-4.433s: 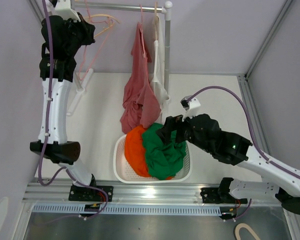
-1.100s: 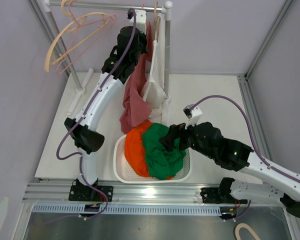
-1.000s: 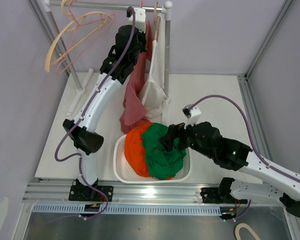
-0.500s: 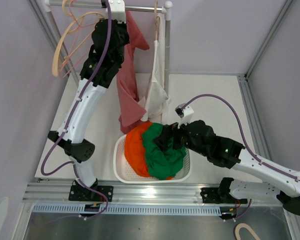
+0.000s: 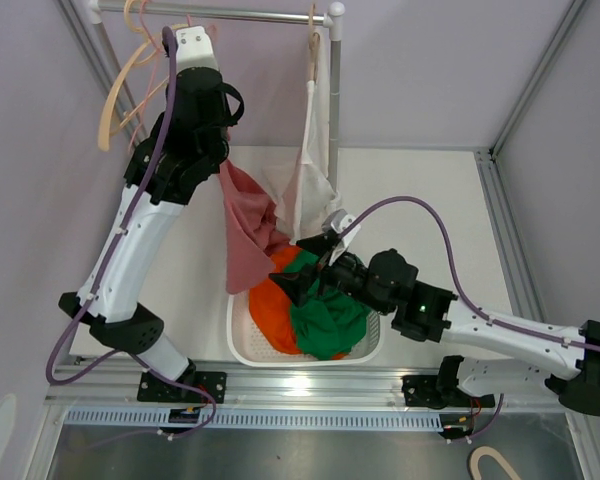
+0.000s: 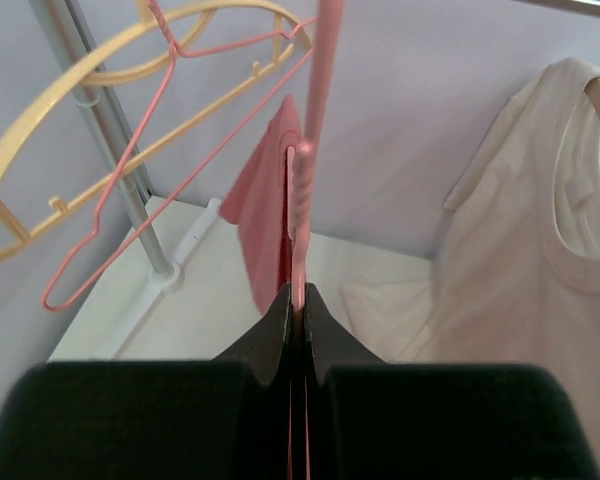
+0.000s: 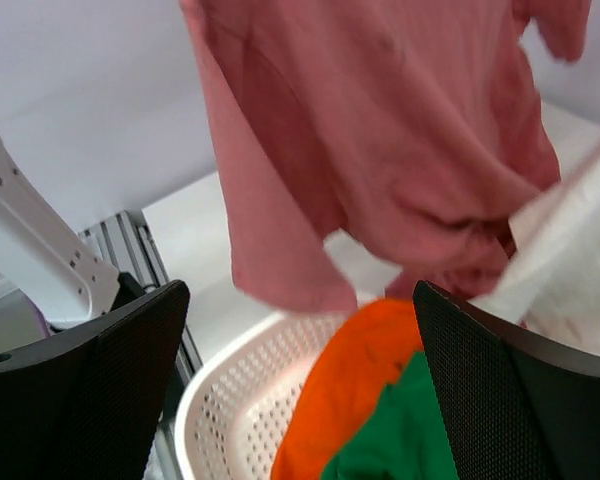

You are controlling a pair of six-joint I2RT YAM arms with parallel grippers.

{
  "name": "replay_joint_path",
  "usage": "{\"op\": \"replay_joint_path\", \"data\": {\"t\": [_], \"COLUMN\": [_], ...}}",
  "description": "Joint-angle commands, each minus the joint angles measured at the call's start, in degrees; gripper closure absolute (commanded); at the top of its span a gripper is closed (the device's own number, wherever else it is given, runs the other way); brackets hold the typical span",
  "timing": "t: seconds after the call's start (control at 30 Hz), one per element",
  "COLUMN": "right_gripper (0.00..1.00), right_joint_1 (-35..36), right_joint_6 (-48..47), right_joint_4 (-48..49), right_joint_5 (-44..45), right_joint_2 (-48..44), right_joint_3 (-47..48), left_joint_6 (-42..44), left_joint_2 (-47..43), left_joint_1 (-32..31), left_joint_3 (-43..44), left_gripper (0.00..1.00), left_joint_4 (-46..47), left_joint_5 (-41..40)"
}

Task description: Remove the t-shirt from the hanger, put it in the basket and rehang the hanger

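The pink t-shirt has to come off the hanger, so my right gripper will next grab it by its lower hanging edge [image 5: 254, 259] [image 7: 302, 263] and pull.
The pink t-shirt [image 5: 242, 225] hangs on a pink hanger, its lower part draped down to the basket. My left gripper [image 5: 208, 120] is shut on the hanger's bar [image 6: 300, 240], holding it up to the left of the white top. The shirt also shows in the left wrist view [image 6: 270, 215], beyond the fingers. My right gripper [image 5: 302, 268] is open and empty over the basket, pointing at the shirt's lower part. In the right wrist view the shirt [image 7: 380, 130] hangs just above and ahead of the wide-open fingers [image 7: 90, 390].
A white basket [image 5: 238, 330] holds orange cloth [image 5: 270, 305] and green cloth [image 5: 330, 315]. A white tank top [image 5: 315, 150] hangs on the rail [image 5: 260, 14]. Empty yellow and pink hangers [image 5: 130, 70] hang at the rail's left end by its post [image 6: 100, 130].
My left arm has carried the hanger and pink shirt leftwards, away from the white top. My right gripper has moved left over the basket towards the shirt's lower part.
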Motion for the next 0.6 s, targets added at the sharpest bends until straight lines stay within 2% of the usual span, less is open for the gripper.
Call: {"op": "replay_joint_path", "data": {"t": [0.0, 0.1, 0.27, 0.33, 0.37, 0.43, 0.47, 0.5, 0.57], "right_gripper": [0.01, 0.01, 0.01, 0.17, 0.41, 0.6, 0.86, 0.99, 1.0], "right_joint_1": [0.39, 0.83, 0.92, 1.62, 1.71, 1.8, 1.71, 1.88, 2.32], "right_joint_6": [-4.42, -5.57, -4.17, -4.08, -4.16, -4.16, -3.9, -3.64, -3.2], "right_joint_4": [13.62, 16.44, 15.84, 15.14, 15.13, 14.87, 14.43, 13.04, 11.27], "right_joint_5": [-3.69, -5.54, -8.62, -7.92, -7.66, -7.21, -7.13, -7.13, -7.48], "right_joint_2": [4.24, 8.98, 17.08, 20.15, 20.87, 21.75, 22.1, 21.93, 20.27], "right_joint_3": [2.06, 4.52, 12.33, 14.1, 15.15, 15.51, 15.69, 16.04, 16.04], "left_joint_6": [-4.43, -5.83, -6.63, -7.15, -7.33, -7.24, -6.98, -6.81, -5.05], "left_joint_2": [-2.75, -3.28, -4.34, -4.25, -4.25, -4.34, -4.34, -4.42, -3.99], "left_joint_1": [-1.75, -2.54, -3.33, -3.33, -3.33, -3.42, -3.33, -3.33, -3.33], "left_joint_3": [0.02, 0.03, -2.7, -2.79, -2.96, -3.22, -3.66, -3.75, -4.02], "left_gripper": [0.99, 0.99, 0.99, 0.99, 0.99, 0.99, 0.99, 0.99, 0.99], "left_joint_4": [-2.91, -5.11, -5.03, -5.29, -5.29, -4.77, -4.42, -3.37, -1.17], "left_joint_5": [-1.84, -1.31, -1.66, -1.31, -1.22, -1.05, -0.96, -1.13, -1.66]}}
